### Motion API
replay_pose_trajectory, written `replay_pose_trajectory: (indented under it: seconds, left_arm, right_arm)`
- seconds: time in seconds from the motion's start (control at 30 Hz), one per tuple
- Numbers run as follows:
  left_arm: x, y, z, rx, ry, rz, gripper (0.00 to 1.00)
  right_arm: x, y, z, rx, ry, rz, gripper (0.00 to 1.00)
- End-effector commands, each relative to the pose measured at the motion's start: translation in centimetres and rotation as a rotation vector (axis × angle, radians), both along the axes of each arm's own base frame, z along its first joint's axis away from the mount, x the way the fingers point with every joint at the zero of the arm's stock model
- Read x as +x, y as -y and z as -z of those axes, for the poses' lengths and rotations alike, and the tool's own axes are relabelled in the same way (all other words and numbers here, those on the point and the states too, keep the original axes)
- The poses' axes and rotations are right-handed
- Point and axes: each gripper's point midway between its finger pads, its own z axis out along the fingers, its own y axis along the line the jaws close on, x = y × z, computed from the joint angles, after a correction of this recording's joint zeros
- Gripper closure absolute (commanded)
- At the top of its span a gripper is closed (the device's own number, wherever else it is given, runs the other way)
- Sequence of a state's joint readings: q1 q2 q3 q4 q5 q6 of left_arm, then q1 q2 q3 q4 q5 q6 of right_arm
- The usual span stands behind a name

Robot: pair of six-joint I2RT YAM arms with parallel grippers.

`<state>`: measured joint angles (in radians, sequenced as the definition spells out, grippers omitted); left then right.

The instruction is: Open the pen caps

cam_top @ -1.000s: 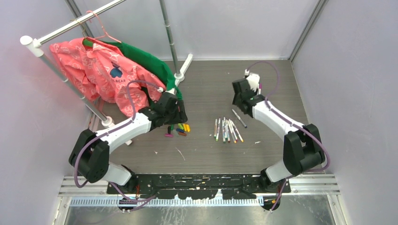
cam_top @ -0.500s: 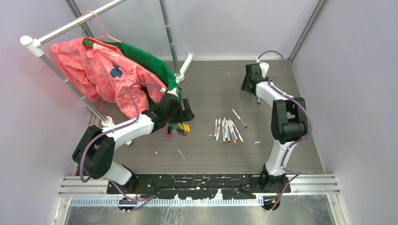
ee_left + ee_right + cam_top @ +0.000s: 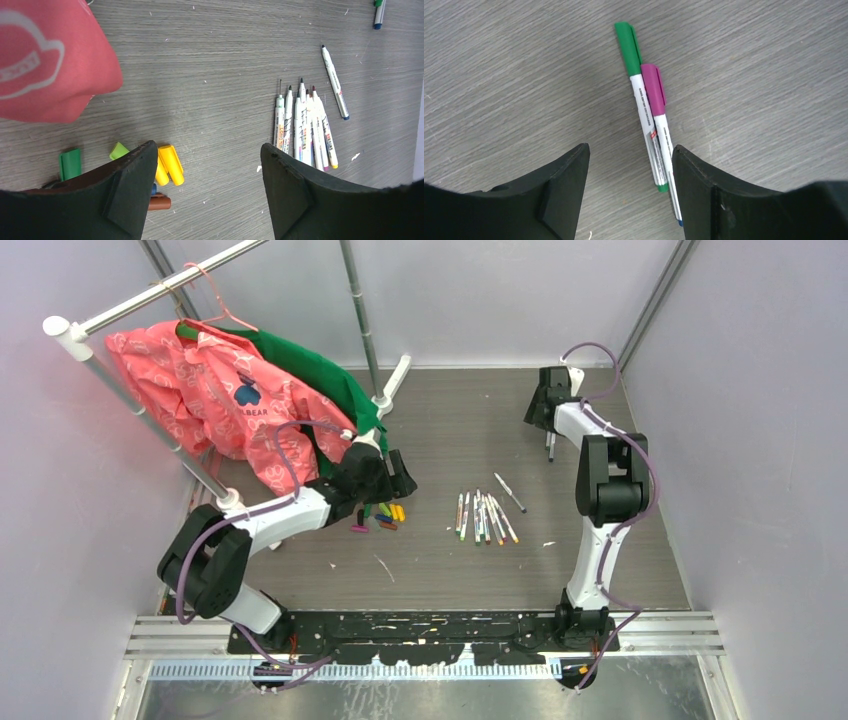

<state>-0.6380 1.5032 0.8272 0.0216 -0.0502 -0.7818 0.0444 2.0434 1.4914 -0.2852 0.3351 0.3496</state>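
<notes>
The green-capped pen should next be gripped by its white body (image 3: 648, 128) with my right gripper. The green cap stays free for my left gripper, to open it.
Several loose pen caps (image 3: 384, 515) lie in a pile left of centre; the left wrist view shows yellow caps (image 3: 170, 164), a green cap (image 3: 70, 163) and a brown cap (image 3: 159, 202). My left gripper (image 3: 396, 480) (image 3: 208, 150) hovers open just above and right of them, holding nothing. Several uncapped pens (image 3: 485, 517) (image 3: 305, 127) lie side by side at centre. Far right, two capped pens (image 3: 550, 445) lie together, one with a green cap (image 3: 626, 45) and one with a purple cap (image 3: 653, 85). My right gripper (image 3: 544, 408) (image 3: 630, 150) stands open over them, empty; their barrels run beside its right finger.
One uncapped pen (image 3: 510, 492) (image 3: 335, 82) lies apart from the row. A clothes rack (image 3: 130, 400) with a pink garment (image 3: 215, 390) (image 3: 45, 60) and a green garment (image 3: 310, 370) fills the back left, close behind my left arm. Walls enclose the table.
My right arm has moved back and slightly right, over the two capped pens, and its jaws have widened. The left gripper shifted slightly right and opened wider.
</notes>
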Motion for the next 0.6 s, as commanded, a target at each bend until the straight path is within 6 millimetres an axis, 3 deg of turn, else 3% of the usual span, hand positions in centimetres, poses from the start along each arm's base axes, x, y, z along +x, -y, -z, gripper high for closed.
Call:
replay_pose_trajectory:
  seconds: [0.0, 0.57]
  left_arm:
    - [1.0, 0.7, -1.1, -0.045, 0.054, -0.012, 0.25]
    - [0.9, 0.5, -1.2, -0.044, 0.064, -0.019, 0.25]
  right_arm:
    - [2.1, -0.1, -1.3, 0.011, 0.049, -0.022, 0.34]
    - [2.8, 0.1, 0.7, 0.035, -0.023, -0.023, 0.36]
